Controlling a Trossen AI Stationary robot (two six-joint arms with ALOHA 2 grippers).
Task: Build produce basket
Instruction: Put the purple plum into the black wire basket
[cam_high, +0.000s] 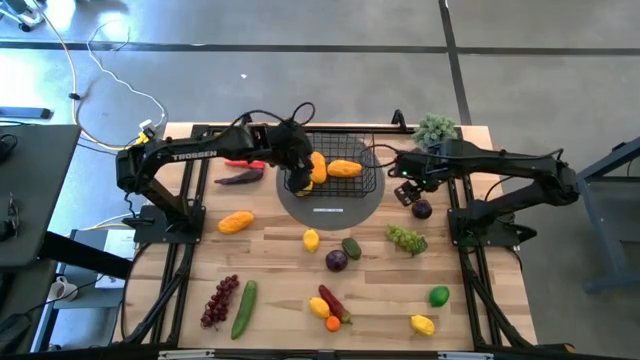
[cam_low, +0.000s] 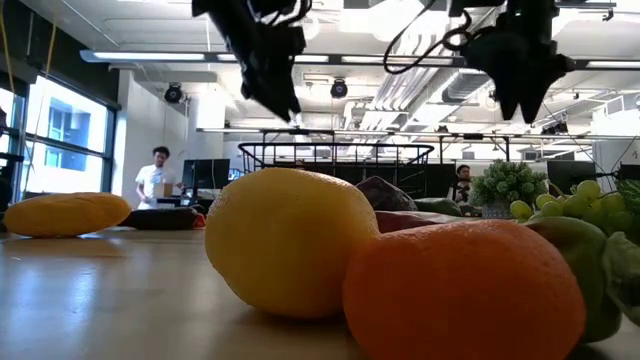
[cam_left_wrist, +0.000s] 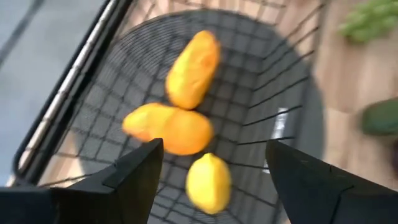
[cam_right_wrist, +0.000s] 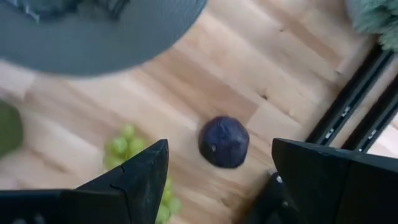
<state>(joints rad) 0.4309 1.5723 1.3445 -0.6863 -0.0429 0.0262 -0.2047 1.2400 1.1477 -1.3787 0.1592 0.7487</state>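
I should next grab the purple plum (cam_high: 421, 209) by its sides with my right gripper, so I can add it to the wire basket (cam_high: 345, 160).
The black wire basket (cam_high: 345, 160) stands on a round grey mat (cam_high: 330, 203) at the far middle of the table. On its floor lie two orange mangoes (cam_left_wrist: 193, 68) (cam_left_wrist: 168, 127) and a yellow lemon (cam_left_wrist: 208, 182). My left gripper (cam_high: 297, 178) (cam_left_wrist: 212, 152) hangs open over the basket's left part, above the lemon, touching nothing. My right gripper (cam_high: 408, 192) (cam_right_wrist: 219, 148) is open above a purple plum (cam_right_wrist: 224, 142) (cam_high: 421, 209) that rests on the wood right of the mat. Both grippers also show raised in the low view, the left gripper (cam_low: 280, 95) and the right gripper (cam_low: 520, 100).
Loose produce lies on the table: a mango (cam_high: 236, 222), red chili (cam_high: 245, 163), eggplant (cam_high: 238, 178), lemon (cam_high: 311, 239), green grapes (cam_high: 407, 238), lime (cam_high: 438, 296), cucumber (cam_high: 244, 307), red grapes (cam_high: 220, 300). A potted plant (cam_high: 436, 128) stands at the far right.
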